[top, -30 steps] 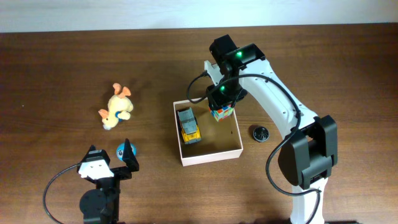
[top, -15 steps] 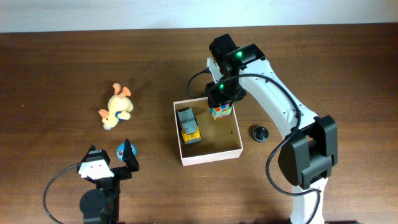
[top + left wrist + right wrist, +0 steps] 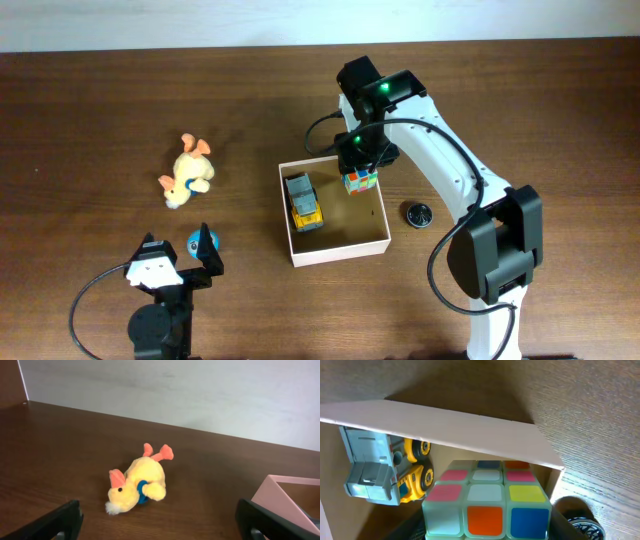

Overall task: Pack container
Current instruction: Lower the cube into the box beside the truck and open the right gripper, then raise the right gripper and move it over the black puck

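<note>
The cube hangs within the container's sides and would land in the container, clear of the truck, so it is now time for my right gripper to open.
The container [image 3: 340, 248] is a shallow square box with white walls and a tan inside, at the table's middle. A yellow and grey toy truck [image 3: 303, 201] lies in its left half. My right gripper [image 3: 360, 168] is shut on a multicoloured puzzle cube [image 3: 360, 181] and holds it over the container's far right part. In the right wrist view the cube [image 3: 487, 500] fills the space between the fingers, with the truck [image 3: 385, 467] and the container's wall [image 3: 460, 430] beyond. My left gripper [image 3: 178, 247] is open and empty, near the front left.
A yellow plush duck [image 3: 187, 172] lies left of the container and shows in the left wrist view [image 3: 137, 485]. A small blue ball [image 3: 195, 240] sits by my left fingers. A black round disc [image 3: 418, 213] lies right of the container.
My right gripper with the cube has shifted slightly, a little left and then back right, over the container's far part. The left arm has not moved.
</note>
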